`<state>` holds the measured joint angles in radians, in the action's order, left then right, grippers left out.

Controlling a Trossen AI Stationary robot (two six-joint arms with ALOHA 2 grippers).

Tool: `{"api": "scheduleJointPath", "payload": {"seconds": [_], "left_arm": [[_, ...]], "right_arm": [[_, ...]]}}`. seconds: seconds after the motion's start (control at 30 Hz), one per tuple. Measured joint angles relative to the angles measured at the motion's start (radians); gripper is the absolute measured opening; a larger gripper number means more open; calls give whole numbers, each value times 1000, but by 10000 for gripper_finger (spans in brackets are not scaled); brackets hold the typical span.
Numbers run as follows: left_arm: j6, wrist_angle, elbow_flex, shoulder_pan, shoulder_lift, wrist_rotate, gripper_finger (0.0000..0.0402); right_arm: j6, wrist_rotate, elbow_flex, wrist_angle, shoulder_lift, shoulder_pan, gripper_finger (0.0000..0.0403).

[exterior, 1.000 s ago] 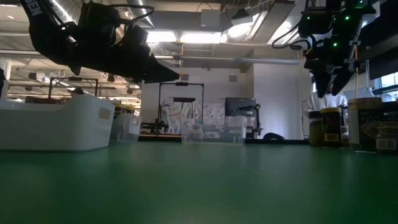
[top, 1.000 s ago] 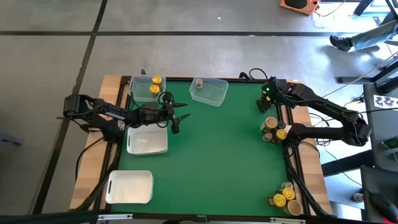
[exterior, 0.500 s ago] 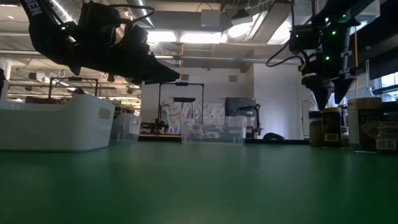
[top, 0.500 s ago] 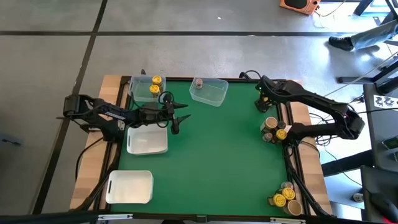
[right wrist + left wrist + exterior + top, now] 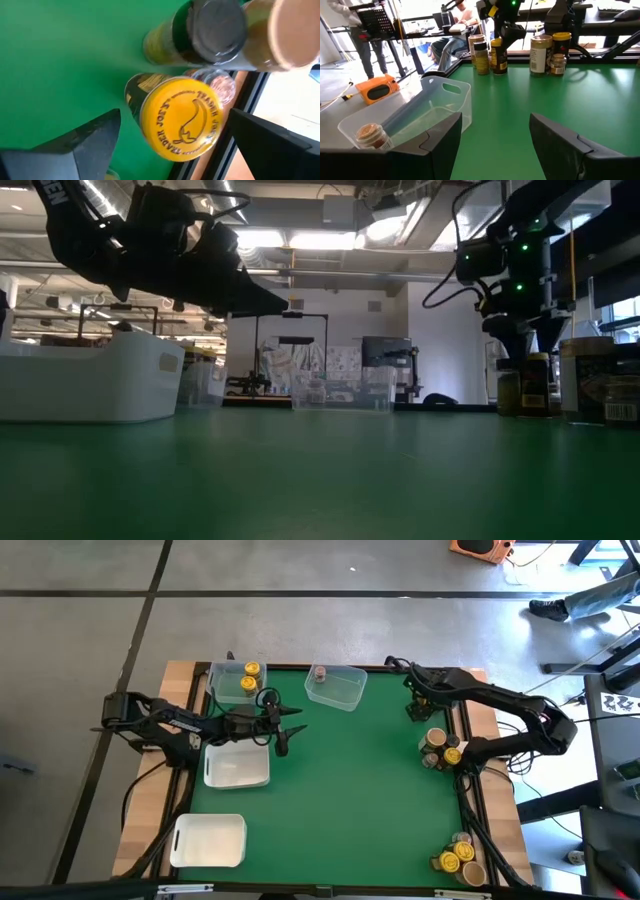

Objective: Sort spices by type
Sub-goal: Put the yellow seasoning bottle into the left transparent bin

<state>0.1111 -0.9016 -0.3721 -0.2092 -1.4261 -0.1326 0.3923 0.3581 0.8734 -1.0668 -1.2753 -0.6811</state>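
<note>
My right fingers are on both sides of the yellow lid beside the dark-lidded jar. Closing now would hold the yellow-lidded jar. I will close my right gripper.
Spice jars stand in a cluster at the table's right edge. In the right wrist view these are a yellow-lidded jar, a dark-lidded jar and a tan-lidded jar. More jars stand at the near right corner. Two yellow-lidded jars sit in a clear tub, and a grey-pink-lidded jar sits in another. My right gripper hangs open above the cluster, its fingers on either side of the yellow lid and apart from it. My left gripper hovers open over the table's left part.
Two clear tubs stand along the far edge. Two white trays lie at the left. Bare green table stretches through the middle. A person's legs show on the floor beyond the far right corner.
My right gripper has shifted a little toward the table's left and come down toward the jar cluster at the right edge. My left arm has kept still.
</note>
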Motion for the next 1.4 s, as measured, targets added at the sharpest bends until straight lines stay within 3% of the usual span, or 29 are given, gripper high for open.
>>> {"api": "scheduleJointPath", "payload": {"seconds": [0.4,0.63,0.83,1.07,1.27,1.4], "left_arm": [[19,1,0,0,0,0,231],[19,1,0,0,0,0,231],[19,4,0,0,0,0,231],[19,3,0,0,0,0,231],[19,2,0,0,0,0,231],[19,3,0,0,0,0,231]], "right_arm": [[-32,-22,4,17,-49,1,239],[-63,-82,13,16,-27,22,240],[-91,-148,80,55,-19,145,240],[-164,-241,107,259,-21,299,241],[-242,-287,110,407,-83,411,237],[-292,-292,171,408,-168,470,238]]}}
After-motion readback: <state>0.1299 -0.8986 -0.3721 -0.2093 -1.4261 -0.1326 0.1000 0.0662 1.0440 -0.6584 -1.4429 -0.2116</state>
